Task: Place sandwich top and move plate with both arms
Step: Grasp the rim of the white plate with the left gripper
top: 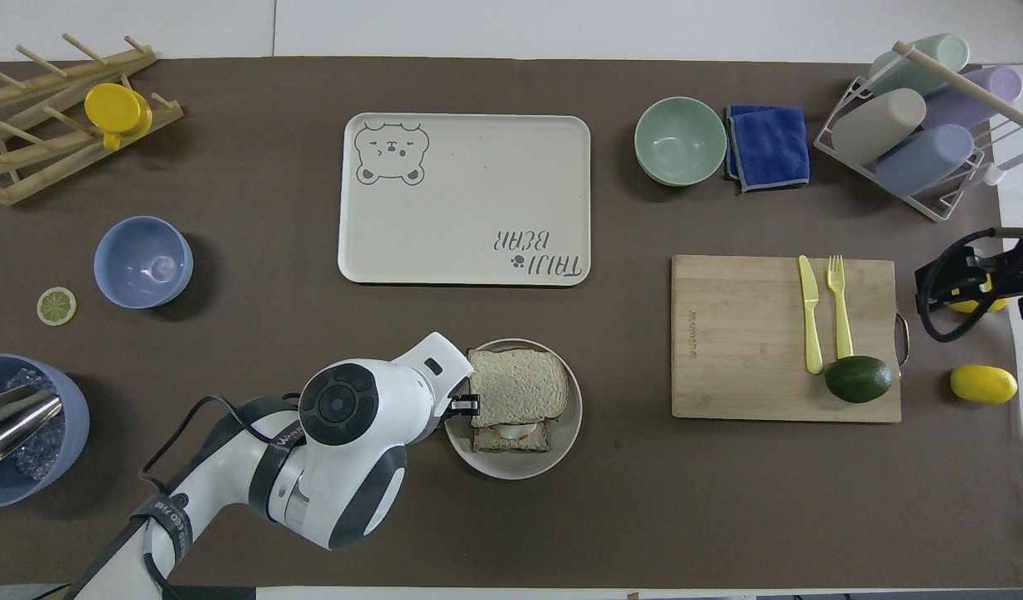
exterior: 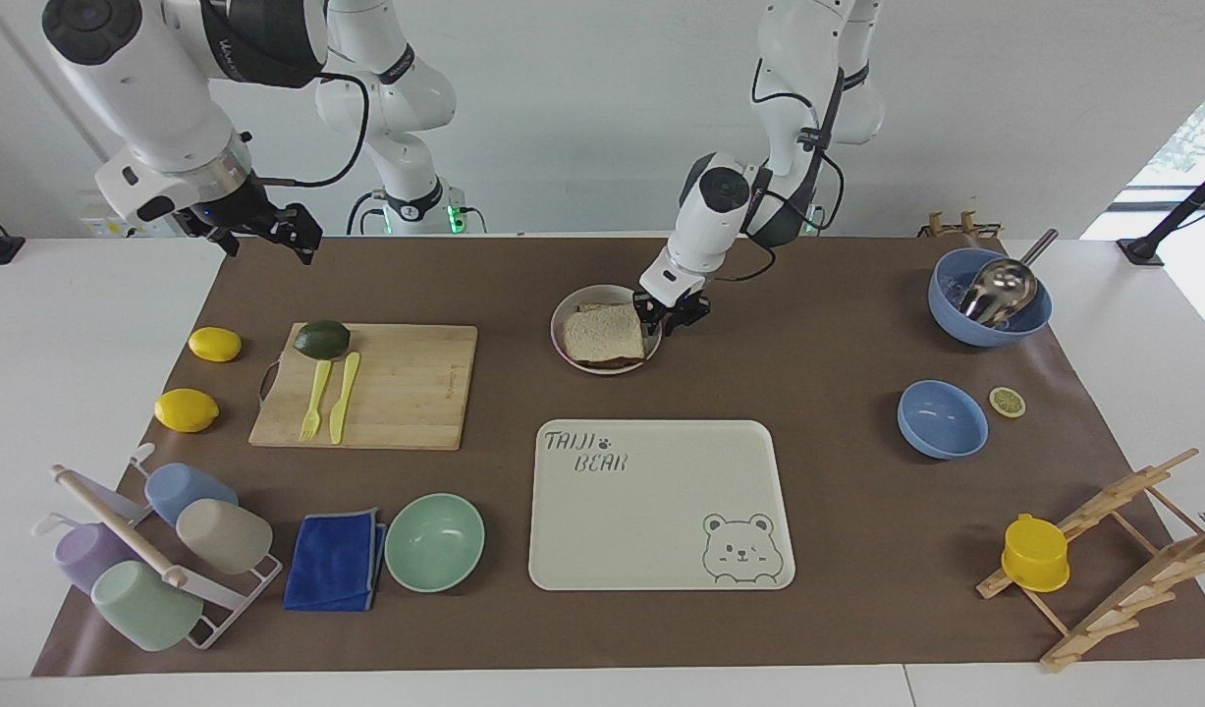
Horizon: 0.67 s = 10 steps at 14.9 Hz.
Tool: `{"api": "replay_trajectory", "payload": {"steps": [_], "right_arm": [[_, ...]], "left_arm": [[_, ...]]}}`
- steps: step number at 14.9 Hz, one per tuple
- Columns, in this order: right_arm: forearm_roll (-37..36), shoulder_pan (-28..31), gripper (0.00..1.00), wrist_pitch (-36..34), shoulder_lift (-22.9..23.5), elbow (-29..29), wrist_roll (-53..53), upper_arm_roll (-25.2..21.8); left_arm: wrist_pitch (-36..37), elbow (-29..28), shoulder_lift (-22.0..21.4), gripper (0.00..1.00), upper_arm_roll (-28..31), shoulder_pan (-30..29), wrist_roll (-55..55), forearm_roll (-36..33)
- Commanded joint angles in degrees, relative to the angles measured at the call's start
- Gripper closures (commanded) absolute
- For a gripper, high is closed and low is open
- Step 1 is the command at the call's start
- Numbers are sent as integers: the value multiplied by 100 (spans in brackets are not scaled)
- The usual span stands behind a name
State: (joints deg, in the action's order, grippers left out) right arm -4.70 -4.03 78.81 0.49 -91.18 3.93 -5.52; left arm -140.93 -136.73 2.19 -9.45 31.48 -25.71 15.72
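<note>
My left gripper is going to grab the small round plate by its rim (top: 453, 436) next, so that it can move the plate onto the cream bear tray (top: 464, 205).
The sandwich top (exterior: 604, 332), a plain light-brown bread slice, lies on the egg toast (top: 511, 435) on the small round plate (exterior: 602, 291). It sits a little farther from the robots than the toast, so the egg's edge shows in the overhead view. The slice (top: 518, 385) and the plate (top: 511, 468) also show there. My left gripper (exterior: 669, 316) is closing and low at the plate's rim on the side toward the left arm's end, holding nothing. My right gripper (exterior: 296, 234) hangs in the air over the mat's edge at the right arm's end, and waits.
A cream bear tray (exterior: 661, 506) lies farther from the robots than the plate. A cutting board (exterior: 366, 385) with fork, knife and avocado lies toward the right arm's end, with two lemons (exterior: 186, 409) beside it. Blue bowls (exterior: 942, 419) stand toward the left arm's end.
</note>
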Motion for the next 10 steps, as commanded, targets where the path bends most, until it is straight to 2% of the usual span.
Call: {"api": "replay_trajectory", "payload": {"steps": [1,3,10], "right_arm": [[127,43,0,-93,-76,-31,-139,34],[127,43,0,-94,-84,-31,-139,34],[127,51,0,-85,-84,-57,-130,42]], "left_arm": [[-66,-117,-70,85,84,77,-22,150],[-6,-117,-79,100,84,77,-22,159],[363,67,-122,100,93,-106,57,159]]}}
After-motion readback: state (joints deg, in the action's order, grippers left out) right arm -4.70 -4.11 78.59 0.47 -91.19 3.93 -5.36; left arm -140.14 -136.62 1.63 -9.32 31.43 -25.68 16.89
